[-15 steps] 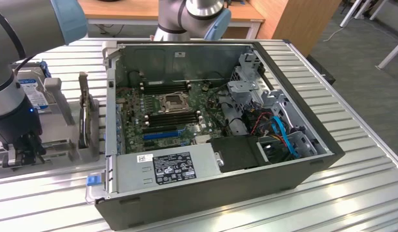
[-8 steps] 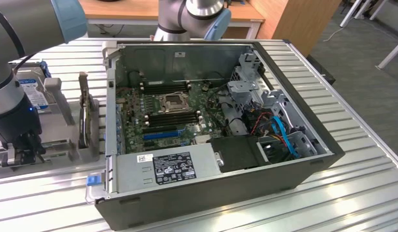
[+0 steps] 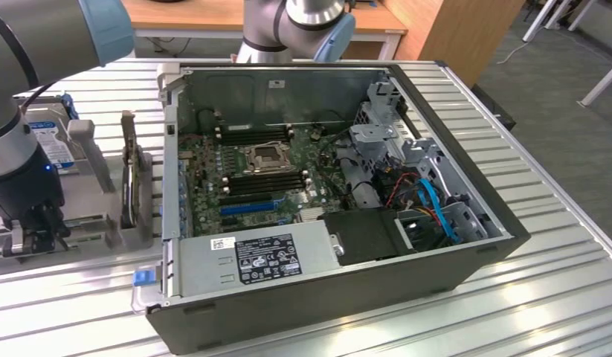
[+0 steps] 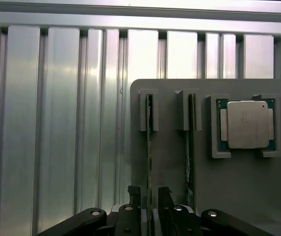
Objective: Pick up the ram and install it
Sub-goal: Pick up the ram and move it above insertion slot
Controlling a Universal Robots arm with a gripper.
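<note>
The gripper pinches the stick by its raised upper edge (image 4: 149, 199) next, where both its sides stand free, as the grey holder's slot (image 4: 149, 110) encloses the stick's lower side.
The ram (image 4: 149, 147) is a thin green stick standing on edge in a slot of a grey holder (image 4: 170, 167). My gripper (image 4: 148, 196) is open, one dark finger (image 4: 134, 196) on each side of the stick's near end with a small gap both ways. A second stick (image 4: 189, 147) stands in the neighbouring slot. In the exterior view my gripper (image 3: 38, 230) hangs low over the holder (image 3: 88, 223) at the exterior view's left, beside the open computer case (image 3: 335, 297). The black memory slots (image 3: 266, 182) lie on the motherboard near the processor socket (image 3: 266, 156).
A square silver processor chip (image 4: 246, 124) sits in the holder beside the sticks. A blue-labelled hard drive (image 3: 53, 145) stands behind my arm. The case holds a power supply (image 3: 266, 256), cables (image 3: 435, 208) and a drive cage (image 3: 380, 134). All of it rests on a ribbed metal table (image 4: 57, 123).
</note>
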